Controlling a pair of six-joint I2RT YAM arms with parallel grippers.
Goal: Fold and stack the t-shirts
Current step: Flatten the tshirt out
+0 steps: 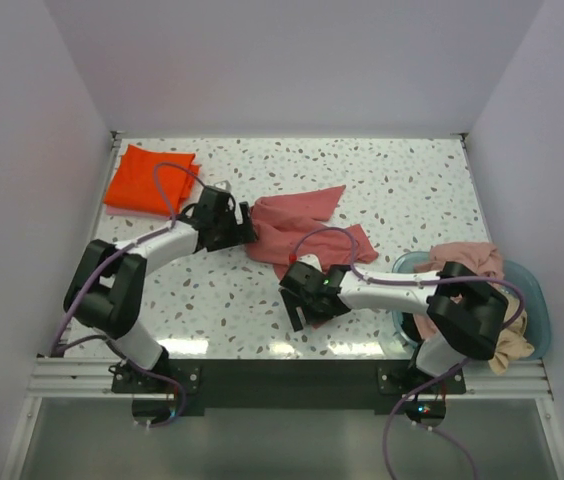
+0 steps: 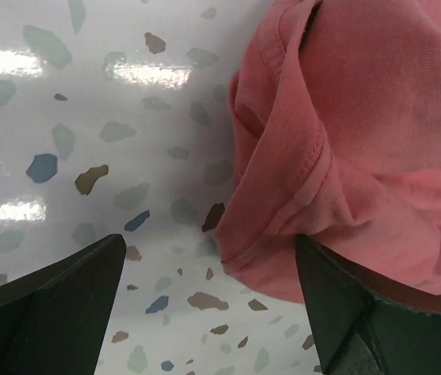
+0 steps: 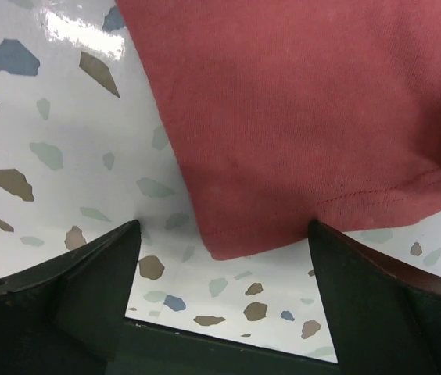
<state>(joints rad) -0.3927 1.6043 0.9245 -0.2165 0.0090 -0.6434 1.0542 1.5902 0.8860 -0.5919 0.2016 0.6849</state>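
The robot's right gripper will next grab the salmon-pink t-shirt (image 1: 302, 225) by its flat near corner, to stretch the t-shirt between both grippers and spread it out for folding.
A dusty salmon-pink t-shirt (image 1: 302, 225) lies crumpled in the middle of the table. My left gripper (image 1: 245, 228) is open at its left edge; in the left wrist view the rumpled hem (image 2: 283, 195) lies between the open fingers, against the right one. My right gripper (image 1: 305, 308) is open at the shirt's near corner; in the right wrist view that flat corner (image 3: 283, 156) lies on the table between the spread fingers. A folded bright orange t-shirt (image 1: 150, 180) lies at the back left. Pink and beige shirts (image 1: 472, 262) fill the teal basin.
The teal basin (image 1: 540, 310) stands at the right front edge, behind my right arm's base. The terrazzo table (image 1: 412, 190) has white walls on three sides. The table's front edge (image 3: 205, 336) is close below my right gripper.
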